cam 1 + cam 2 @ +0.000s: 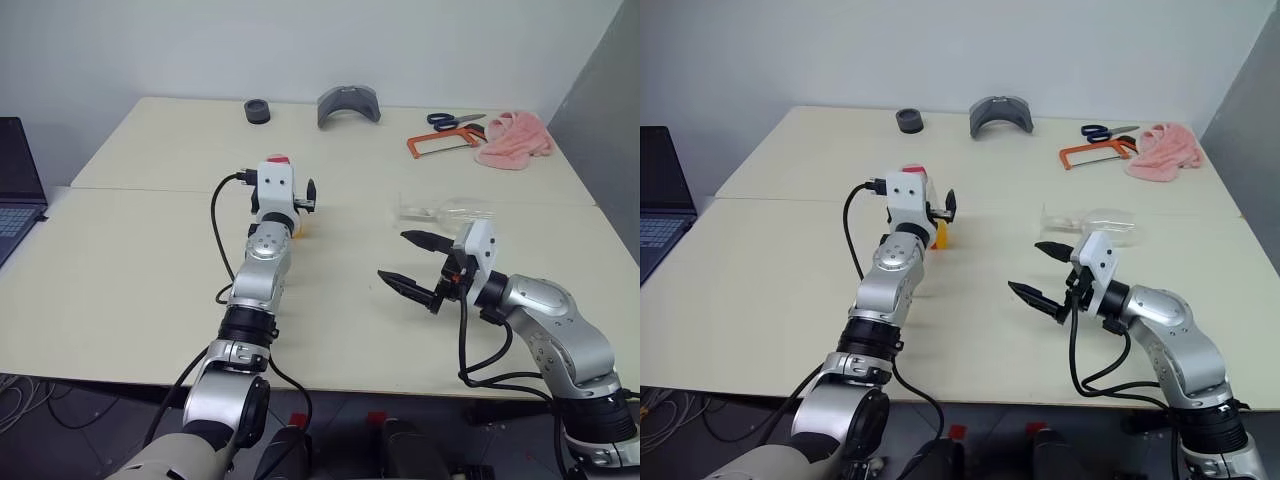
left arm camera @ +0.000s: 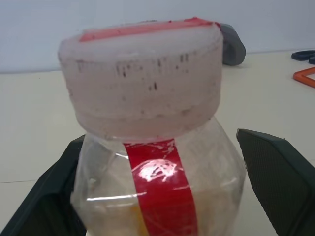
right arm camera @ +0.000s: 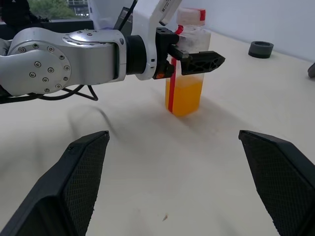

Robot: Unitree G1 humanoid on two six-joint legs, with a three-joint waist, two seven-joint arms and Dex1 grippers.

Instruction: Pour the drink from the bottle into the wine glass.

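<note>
My left gripper's fingers stand on both sides of the bottle's shoulder (image 2: 160, 172), below the cap, so it is time to close now: closing would catch the bottle.
The bottle (image 3: 187, 54), clear with a red label stripe and a red-and-white cap (image 2: 142, 83), stands upright on the table. The orange drink (image 3: 184, 96) fills its lower part. My left gripper (image 2: 161, 137) is open, with one finger on each side of the bottle's shoulder and a gap showing at one finger. The wine glass (image 1: 1092, 222) appears to lie on its side on the table, just beyond my right gripper (image 1: 392, 255). That gripper is open and empty, hovering over the table and pointing toward the bottle.
At the far side of the cream table (image 1: 130, 270) lie a black ring (image 1: 258, 111), a grey curved piece (image 1: 348, 104), blue-handled scissors (image 1: 455, 120), an orange saw frame (image 1: 440, 145) and a pink cloth (image 1: 515, 140). A laptop (image 1: 15, 190) sits at the left edge.
</note>
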